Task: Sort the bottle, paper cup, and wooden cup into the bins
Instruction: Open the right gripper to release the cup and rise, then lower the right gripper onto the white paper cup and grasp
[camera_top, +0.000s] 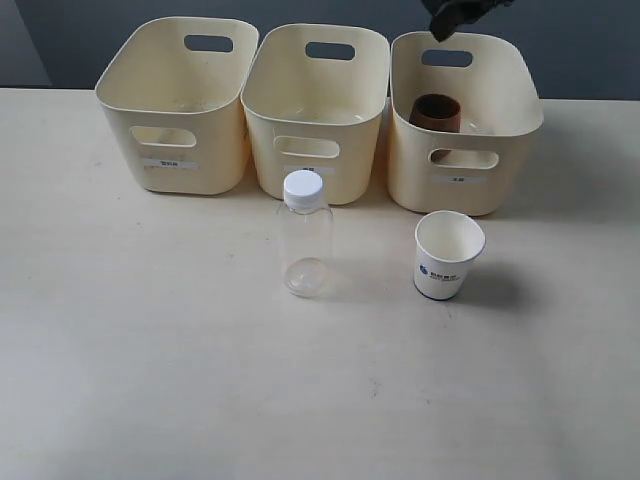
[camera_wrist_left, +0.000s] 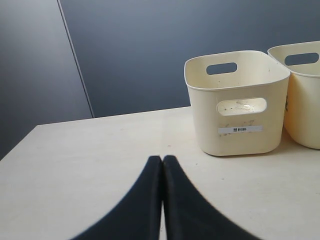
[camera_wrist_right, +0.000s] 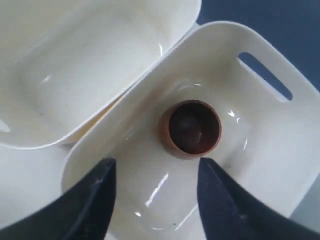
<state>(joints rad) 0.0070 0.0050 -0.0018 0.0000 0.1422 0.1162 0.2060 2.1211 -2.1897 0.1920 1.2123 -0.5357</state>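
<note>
The robot's right gripper next needs to pick up the white paper cup by its open rim (camera_top: 450, 214), so that the cup can be sorted into the middle bin.
The wooden cup (camera_top: 435, 112) (camera_wrist_right: 191, 129) stands upright on the floor of the right bin (camera_top: 512, 150) (camera_wrist_right: 280, 150). My right gripper (camera_top: 447, 25) (camera_wrist_right: 157, 167) hangs open above that bin, nothing between its fingers, apart from the cup. The clear bottle (camera_top: 304, 235) with a white cap stands on the table in front of the middle bin (camera_top: 315, 150). To its right the white paper cup (camera_top: 446, 255) with blue print stands upright in front of the right bin. The left bin (camera_top: 175, 140) (camera_wrist_left: 235, 107) is at the back left. My left gripper (camera_wrist_left: 163, 159) is shut, low over the table, away from everything.
The three bins stand side by side along the table's back edge, with a dark wall behind them. In the right wrist view a part of the middle bin (camera_wrist_right: 90, 65) shows beside the right one. The light wooden table (camera_top: 150, 350) stretches forward of the bottle and paper cup.
</note>
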